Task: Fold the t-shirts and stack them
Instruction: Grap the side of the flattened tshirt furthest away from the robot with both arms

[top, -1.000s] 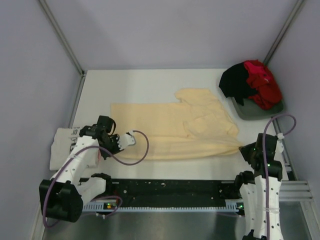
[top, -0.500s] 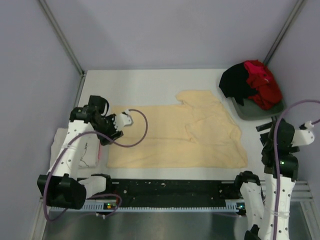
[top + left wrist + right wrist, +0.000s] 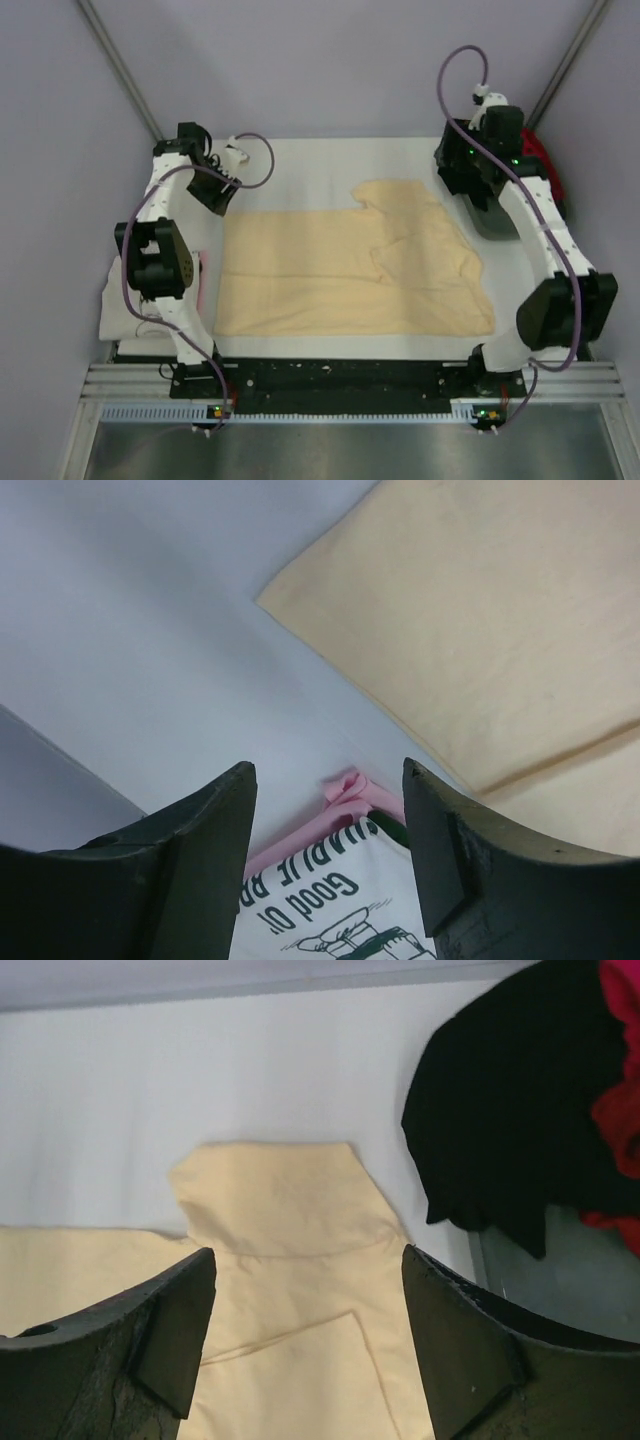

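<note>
The left gripper should next grab the far corner of the pale yellow t-shirt. Then the robot will fold the t-shirt's far side over its near side.
A pale yellow t-shirt (image 3: pixel 350 265) lies partly folded across the middle of the table, its near side turned in. My left gripper (image 3: pixel 218 197) hovers open above its far left corner (image 3: pixel 480 630), with nothing between the fingers. My right gripper (image 3: pixel 463 182) hangs open over the far right sleeve (image 3: pixel 280 1210), also holding nothing. A folded white t-shirt with black print (image 3: pixel 330 905) lies at the table's left edge on a pink cloth (image 3: pixel 345 792). The black t-shirt (image 3: pixel 510 1110) and the red one (image 3: pixel 622 1080) are heaped at the far right, mostly hidden behind my right arm in the top view.
The heap rests in a grey bin (image 3: pixel 570 1270) in the far right corner. Walls close off the left, back and right sides, with metal posts (image 3: pixel 125 75) in the corners. A black rail (image 3: pixel 340 378) runs along the near edge.
Both grippers opened and let go of the yellow shirt's near edge. Both arms swung from the near side to the far corners. The shirt's near hem now lies flat.
</note>
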{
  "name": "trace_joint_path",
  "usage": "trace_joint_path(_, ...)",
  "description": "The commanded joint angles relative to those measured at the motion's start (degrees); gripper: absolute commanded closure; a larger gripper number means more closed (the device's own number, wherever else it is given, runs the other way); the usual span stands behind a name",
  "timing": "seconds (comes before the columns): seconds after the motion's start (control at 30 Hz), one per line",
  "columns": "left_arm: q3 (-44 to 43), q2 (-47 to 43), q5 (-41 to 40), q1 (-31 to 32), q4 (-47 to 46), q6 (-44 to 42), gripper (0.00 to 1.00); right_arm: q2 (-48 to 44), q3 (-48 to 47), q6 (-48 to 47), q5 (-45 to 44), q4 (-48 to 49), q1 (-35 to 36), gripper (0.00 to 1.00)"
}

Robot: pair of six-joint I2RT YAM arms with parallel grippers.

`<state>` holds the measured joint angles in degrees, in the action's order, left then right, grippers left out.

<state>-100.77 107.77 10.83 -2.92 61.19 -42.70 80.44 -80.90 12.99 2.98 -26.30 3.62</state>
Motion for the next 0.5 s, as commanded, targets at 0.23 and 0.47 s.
trace_joint_path(0.23, -15.7, 17.5, -0.5, -0.4, 4.4, 5.2, 0.34, 40.6, -33.3, -17.7, -0.2, -13.5, 4.4, 0.33)
trace_joint_path(0.47, -16.1, 23.2, -2.5, -0.8, 4.0, 5.8, 0.34, 56.6, -46.0, -20.0, 1.2, -18.6, 5.3, 0.25)
